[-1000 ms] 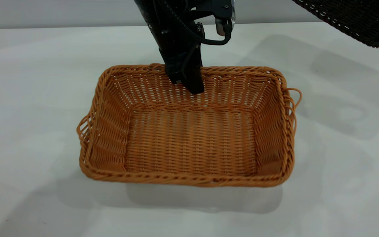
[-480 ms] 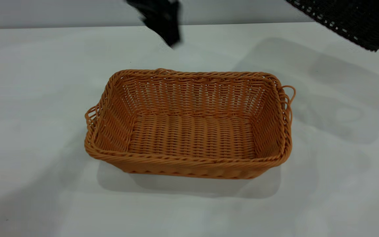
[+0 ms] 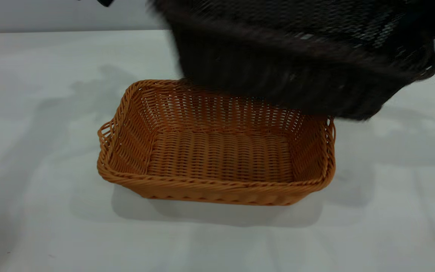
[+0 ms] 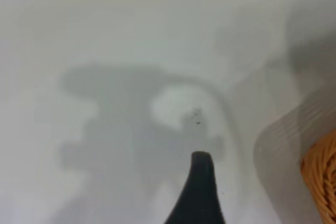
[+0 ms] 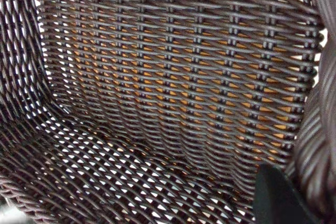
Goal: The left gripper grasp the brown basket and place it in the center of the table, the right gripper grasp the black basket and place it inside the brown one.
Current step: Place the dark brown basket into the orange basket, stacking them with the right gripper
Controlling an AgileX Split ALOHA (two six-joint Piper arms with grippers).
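The black basket's lower edge still hangs tilted above the brown basket's rim, so it is too early to open. My right gripper lowers the black basket next.
The brown basket [image 3: 217, 190] sits flat in the middle of the table [image 3: 32, 113], with nothing in it. The black basket [image 3: 296, 68] hangs tilted in the air above its far right part, not touching it. In the right wrist view my right gripper [image 5: 302, 182] is shut on the black basket's [image 5: 157, 103] rim, one finger [image 5: 275, 198] inside the wall; orange shows through the weave. My left gripper [image 4: 257, 192] is open and holds nothing; it hovers over bare table beside a corner of the brown basket [image 4: 321, 182], and one dark finger [image 4: 199, 192] shows.
A dark bit of the left arm [image 3: 106, 2] shows at the top edge, far left. The pale tabletop stretches on all sides of the brown basket, with a grey wall [image 3: 51, 15] behind it.
The left gripper let go of the brown basket's far rim and pulled away up and left. The brown basket settled flat. The black basket swung from the top right to above it.
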